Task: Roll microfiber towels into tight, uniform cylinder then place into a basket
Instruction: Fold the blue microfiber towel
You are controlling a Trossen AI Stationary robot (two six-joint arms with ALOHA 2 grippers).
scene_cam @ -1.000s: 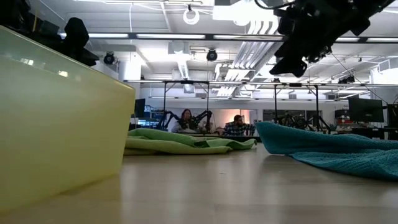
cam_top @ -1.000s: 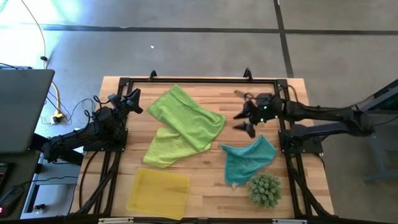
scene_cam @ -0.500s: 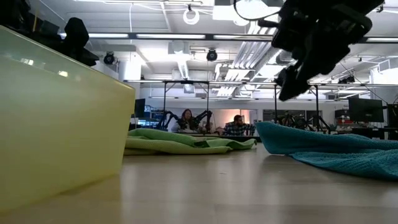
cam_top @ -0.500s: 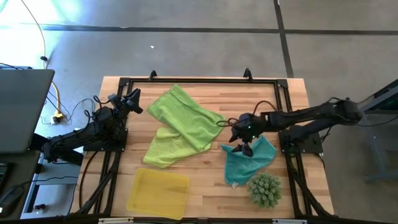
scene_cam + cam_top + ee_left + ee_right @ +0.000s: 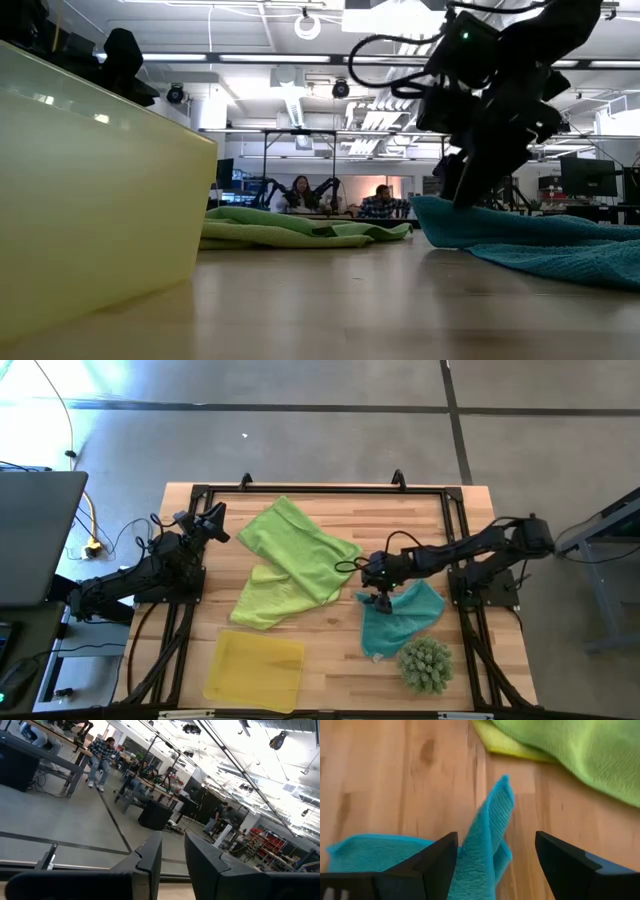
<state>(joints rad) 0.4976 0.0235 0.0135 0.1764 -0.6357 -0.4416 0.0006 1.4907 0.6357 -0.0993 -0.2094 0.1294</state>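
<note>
I should grab the teal towel point(image 5: 402, 618) next with my right gripper by its raised corner point(image 5: 361, 597), so that the cloth gets ready for rolling.
A teal towel point(image 5: 402, 618) lies crumpled on the wooden table, right of centre; its far-left corner stands up as a ridge point(image 5: 491, 827). My right gripper point(image 5: 496, 838) hangs open just above that ridge, one finger on each side, tipped downward point(image 5: 468, 182); no touch shows. Two green towels point(image 5: 298, 545) point(image 5: 262, 600) lie overlapping at the table's middle. The yellow basket point(image 5: 254, 670) sits at the near left. My left gripper point(image 5: 210, 523) rests at the table's left edge, pointing out into the room, its fingers point(image 5: 150, 857) a narrow gap apart with nothing between them.
A spiky green ball point(image 5: 425, 663) sits near the teal towel's near corner. A black frame point(image 5: 320, 490) runs round the table's work area. The basket's wall point(image 5: 100, 190) fills the low view's left. Bare wood point(image 5: 330, 650) lies between basket and teal towel.
My right gripper has come down from high over the table's far right, moving toward the near edge and a little left, and has tipped more steeply downward. It now hangs over the teal towel's raised corner, fingers as wide apart as before. The towels have not moved.
</note>
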